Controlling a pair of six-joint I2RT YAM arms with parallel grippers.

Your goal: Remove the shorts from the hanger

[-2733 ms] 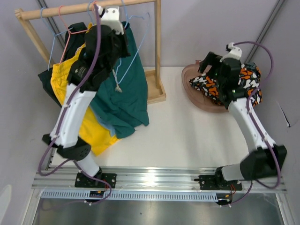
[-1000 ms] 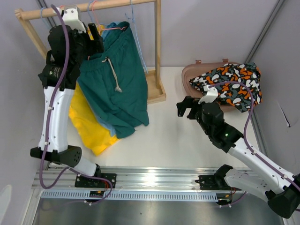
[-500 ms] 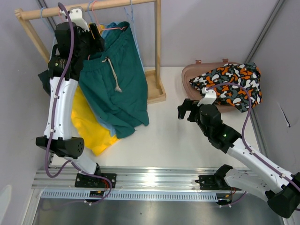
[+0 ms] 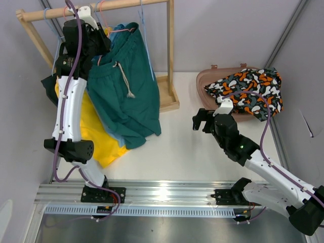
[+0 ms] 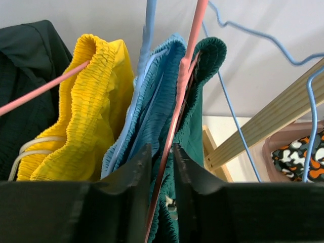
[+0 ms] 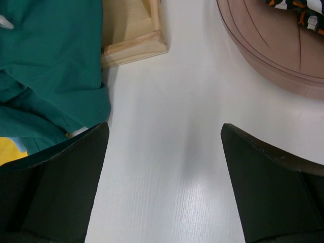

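My right gripper grabs the teal green shorts by the hanging leg (image 4: 147, 110) (image 6: 67, 66), below the waistband, next to pull them off the hanger.
The teal green shorts (image 4: 126, 86) hang on a pink hanger (image 5: 182, 91) from the wooden rail (image 4: 121, 5). Behind them hang the light blue shorts (image 5: 152, 101), the yellow shorts (image 4: 93, 136) and the black shorts (image 4: 49, 83). My left gripper (image 4: 98, 43) is at the teal waistband (image 5: 207, 66). In the left wrist view my left gripper (image 5: 162, 152) is part open at the pink hanger wire, with teal fabric beside it. The orange-black-white patterned shorts (image 4: 248, 91) lie in the brown basket (image 4: 202, 81). My right gripper (image 4: 202, 119) is open and empty above the white table (image 6: 164, 136).
The rack's wooden base (image 4: 169, 98) and upright post stand right of the hanging shorts; the base also shows in the right wrist view (image 6: 134, 40). Empty blue hangers (image 5: 238, 35) hang on the rail. The basket rim (image 6: 273, 45) is at the far right.
My right arm left the basket, leaving the patterned shorts there, and moved to the table's middle. My left gripper shifted left along the rail to the teal shorts' hanger.
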